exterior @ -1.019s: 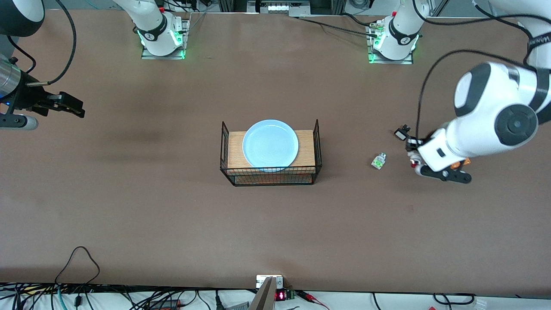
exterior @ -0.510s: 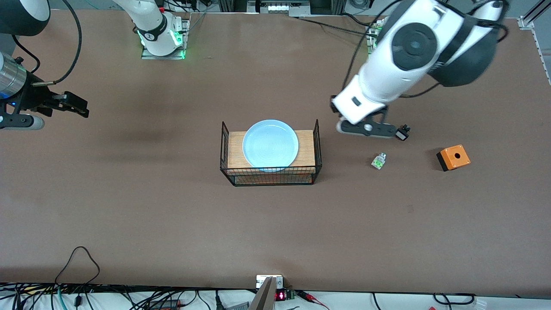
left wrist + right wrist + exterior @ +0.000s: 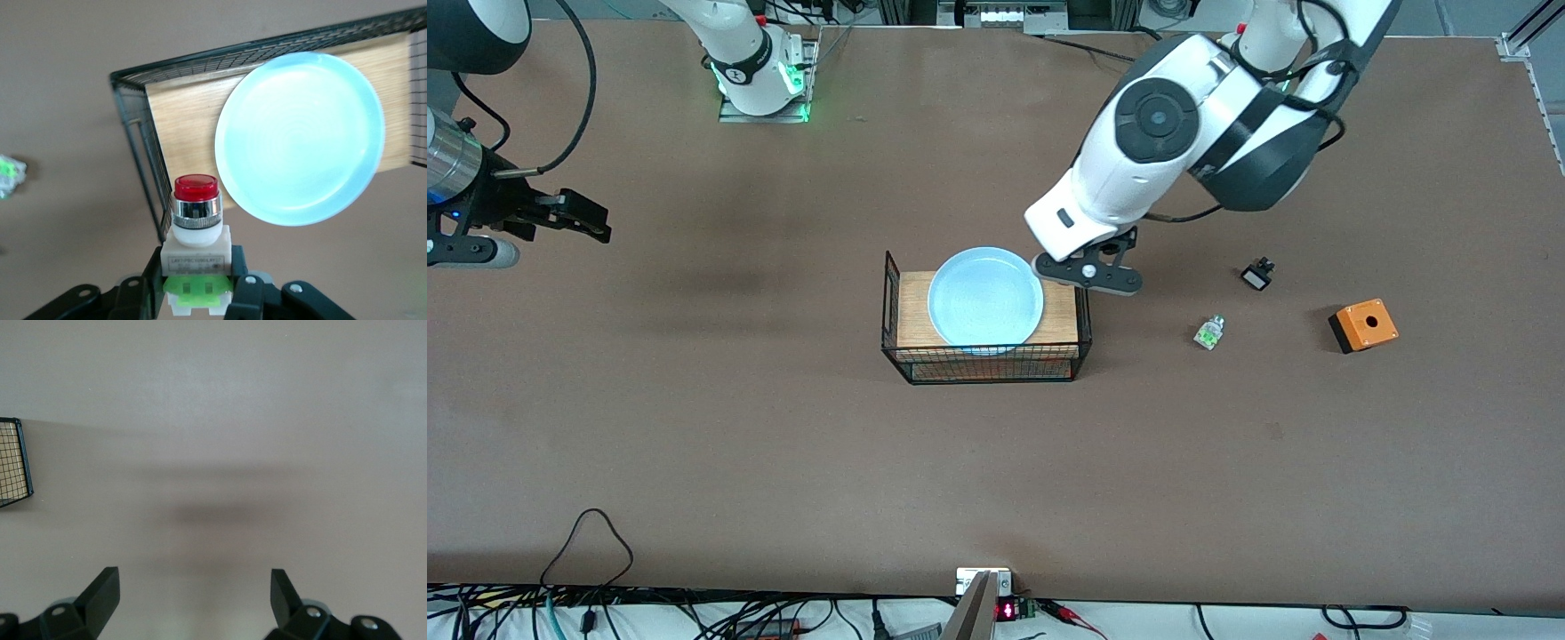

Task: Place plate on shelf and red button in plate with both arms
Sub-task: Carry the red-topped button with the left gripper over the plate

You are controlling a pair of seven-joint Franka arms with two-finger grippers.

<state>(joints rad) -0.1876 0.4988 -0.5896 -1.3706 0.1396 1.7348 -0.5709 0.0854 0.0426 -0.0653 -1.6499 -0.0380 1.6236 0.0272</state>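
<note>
The red button (image 3: 196, 207) hangs over the rack's edge in the left wrist view, short of the plate's rim (image 3: 230, 172). My left gripper should move it about 9 cm across, over the plate, and lower it about 10 cm before releasing.
The pale blue plate (image 3: 985, 297) lies on the wooden board (image 3: 1062, 311) inside a black wire rack (image 3: 987, 366). My left gripper (image 3: 1087, 274) hangs over the rack's end toward the left arm's side, just beside the plate's rim. In the left wrist view it (image 3: 198, 293) is shut on the red button (image 3: 197, 227), whose white body, green base and red cap point toward the plate (image 3: 300, 137). My right gripper (image 3: 587, 218) waits open over the right arm's end of the table, and the right wrist view shows nothing between its fingers (image 3: 193, 587).
A white-and-green piece (image 3: 1209, 332), a small black-and-white piece (image 3: 1256, 274) and an orange box (image 3: 1363, 325) with a hole lie on the table toward the left arm's end. A corner of the wire rack (image 3: 13, 463) shows in the right wrist view. Cables run along the table's front edge.
My left arm has swung from beside the orange box to the rack's end, carrying the red button. The orange box is now uncovered. The right arm has barely moved.
</note>
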